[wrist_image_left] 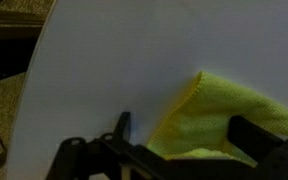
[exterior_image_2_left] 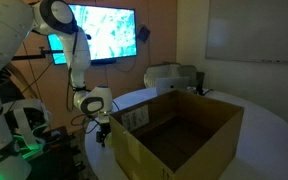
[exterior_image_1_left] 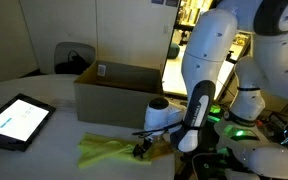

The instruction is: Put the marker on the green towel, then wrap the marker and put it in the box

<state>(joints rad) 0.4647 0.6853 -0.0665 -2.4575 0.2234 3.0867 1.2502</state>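
Observation:
My gripper is ready to close on the green towel: a raised fold at the towel's end (exterior_image_1_left: 141,153) is between my open fingers, so closing now would hold it.
The green towel (exterior_image_1_left: 106,152) lies rumpled on the white table in front of the box (exterior_image_1_left: 119,95). It fills the lower right of the wrist view (wrist_image_left: 219,115). My gripper (exterior_image_1_left: 142,150) is low over the towel's end nearest the robot base. In the wrist view the two fingers (wrist_image_left: 184,140) stand wide apart with a raised fold of towel between them. The gripper also shows in an exterior view (exterior_image_2_left: 102,132), beside the box's (exterior_image_2_left: 179,135) near corner. The marker does not show in any view. The box stands open with no flaps showing.
A black tablet (exterior_image_1_left: 17,121) with a lit screen lies near the table's edge. A dark chair (exterior_image_1_left: 72,58) stands behind the table. The robot base (exterior_image_1_left: 246,150) stands close beside the towel. A white device (exterior_image_2_left: 169,75) sits beyond the box.

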